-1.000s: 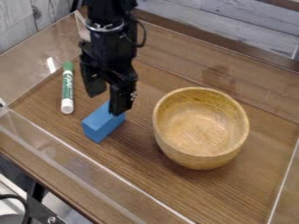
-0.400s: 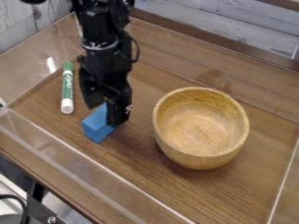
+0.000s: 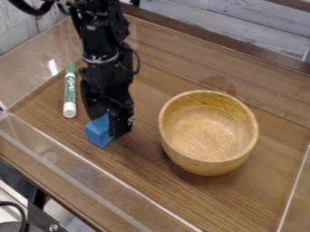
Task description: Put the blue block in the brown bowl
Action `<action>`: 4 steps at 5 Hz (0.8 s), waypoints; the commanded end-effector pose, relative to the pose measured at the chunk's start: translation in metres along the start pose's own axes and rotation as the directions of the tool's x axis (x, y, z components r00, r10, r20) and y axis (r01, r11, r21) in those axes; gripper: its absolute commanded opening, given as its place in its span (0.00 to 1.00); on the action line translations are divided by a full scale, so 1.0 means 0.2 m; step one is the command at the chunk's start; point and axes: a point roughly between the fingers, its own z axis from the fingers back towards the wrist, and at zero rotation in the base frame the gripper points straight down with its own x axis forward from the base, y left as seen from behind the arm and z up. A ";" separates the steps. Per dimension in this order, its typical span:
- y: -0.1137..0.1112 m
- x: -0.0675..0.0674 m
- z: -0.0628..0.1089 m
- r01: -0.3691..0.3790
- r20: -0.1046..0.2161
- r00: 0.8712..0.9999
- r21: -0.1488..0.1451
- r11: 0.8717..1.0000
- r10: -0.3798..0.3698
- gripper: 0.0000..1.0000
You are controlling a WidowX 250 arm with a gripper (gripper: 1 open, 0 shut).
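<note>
My gripper grabs the blue block's body (image 3: 101, 131) next, to put the block in the brown bowl (image 3: 208, 130).
The blue block (image 3: 97, 134) lies on the wooden table left of centre, its far end covered by my gripper. My gripper (image 3: 108, 116) points straight down and stands open, its black fingers (image 3: 121, 120) lowered around the block's far end; I cannot tell whether they touch it. The brown bowl (image 3: 208, 130) sits upright and empty to the right of the block, a short gap away.
A green-and-white marker pen (image 3: 71, 90) lies just left of the gripper. Clear plastic walls (image 3: 72, 181) border the table at the front and sides. The wooden table top (image 3: 182, 63) stretches behind the bowl.
My gripper has sunk and shifted slightly left, from above the block down over its far end. Block, bowl and pen have stayed put.
</note>
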 end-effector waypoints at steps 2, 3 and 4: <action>0.05 0.03 0.00 -0.022 0.048 0.999 0.006 1.000 0.022 1.00; 0.05 0.03 -0.02 -0.030 0.052 0.998 -0.001 1.000 0.030 1.00; 0.06 0.03 -0.04 -0.035 0.055 0.998 -0.006 0.999 0.036 1.00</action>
